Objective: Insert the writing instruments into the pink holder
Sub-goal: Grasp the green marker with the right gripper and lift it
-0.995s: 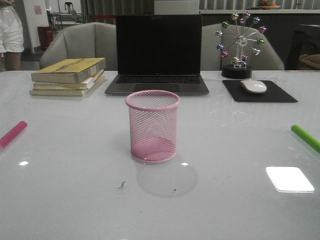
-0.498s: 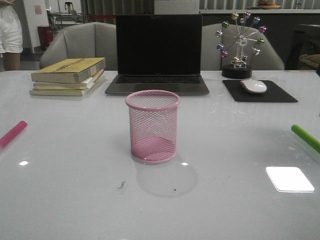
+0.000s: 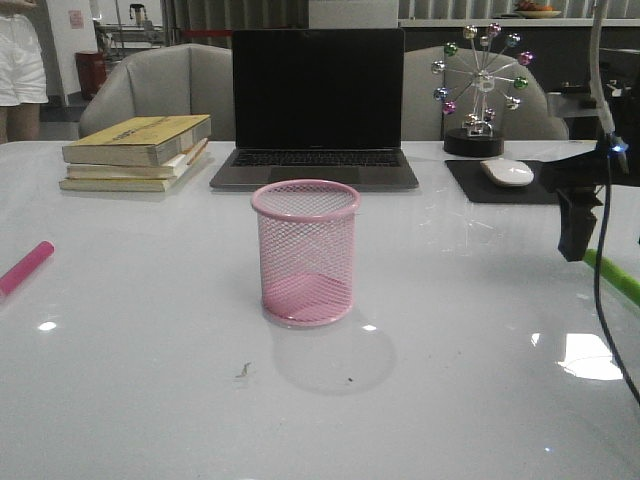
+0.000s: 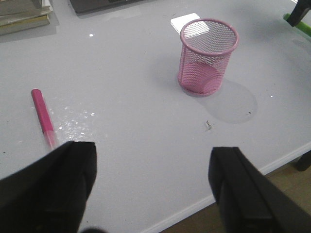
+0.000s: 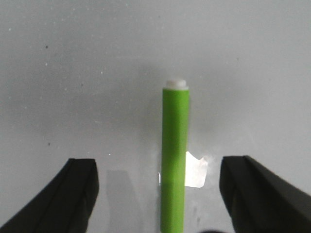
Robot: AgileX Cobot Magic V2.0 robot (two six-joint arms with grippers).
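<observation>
The robot's right gripper isn't ready to close on the green marker (image 3: 617, 277) yet and needs to go lower first: its fingers are above the green marker, and the tabletop shows below them.
The pink holder (image 3: 305, 252) stands upright and empty in the middle of the table, also seen in the left wrist view (image 4: 208, 56). The magenta-pink marker (image 3: 25, 267) lies at the table's left edge, ahead of my open left gripper (image 4: 153, 160), which holds nothing. The lime green marker (image 3: 617, 277) lies near the right edge. My right gripper (image 3: 575, 250) hangs just above its far end. In the right wrist view the green marker (image 5: 175, 155), white tip pointing away, lies between the open right gripper's (image 5: 159, 166) fingers, untouched.
A laptop (image 3: 316, 105) stands behind the holder, with stacked books (image 3: 135, 152) at back left. A mouse (image 3: 507, 172) on a black pad and a ferris-wheel ornament (image 3: 480, 90) sit at back right. The right arm's cable (image 3: 600, 300) hangs down.
The right arm has come into the front view from the right and now hangs over the green marker. The holder and both markers have not moved.
</observation>
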